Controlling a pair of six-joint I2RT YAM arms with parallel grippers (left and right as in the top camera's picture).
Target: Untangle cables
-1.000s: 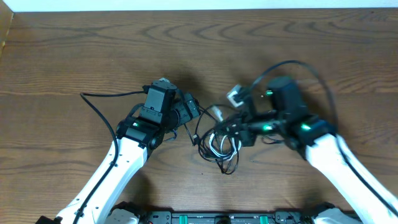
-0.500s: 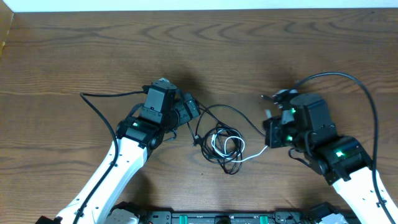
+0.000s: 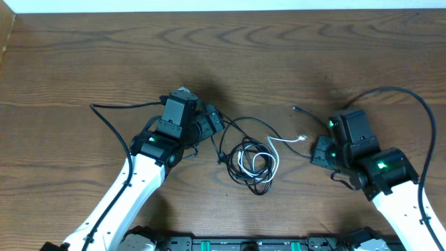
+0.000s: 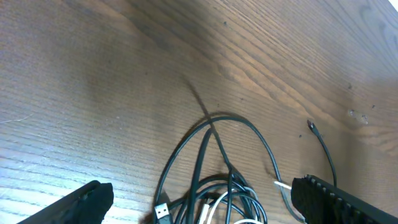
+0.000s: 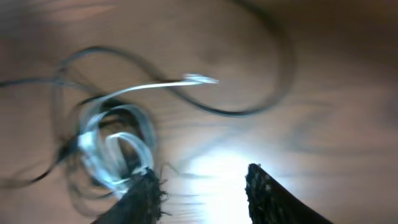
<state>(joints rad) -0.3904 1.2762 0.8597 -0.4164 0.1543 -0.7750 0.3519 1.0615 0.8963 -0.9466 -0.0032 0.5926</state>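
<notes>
I should pull the cord from the black loops, so next I should grab the white cord (image 5: 155,87) with my right gripper by its looped part (image 5: 93,144) and leave the cord's end loose.
The cables (image 3: 252,164) lie in a loose tangle of thin black loops and one white cord at the table's middle. The white cord's free end (image 3: 302,137) points right, and a black plug end (image 3: 296,109) lies above it. My left gripper (image 3: 216,131) is open just left of the tangle. In the left wrist view its fingers (image 4: 203,186) straddle the black loops (image 4: 214,149) and a USB plug (image 4: 163,211) without closing. My right gripper (image 3: 316,150) is open and empty, right of the white end. The right wrist view is blurred, with the fingers (image 5: 205,186) apart and the white cord (image 5: 155,87) ahead.
Thick black arm cords arc over the table at the left (image 3: 104,115) and at the right (image 3: 411,104). The wooden table's far edge (image 3: 223,11) meets a white wall.
My right gripper pulled the white cord out to the right, let it go and drew back to the right. The white end now lies on the table. The left arm has not moved.
</notes>
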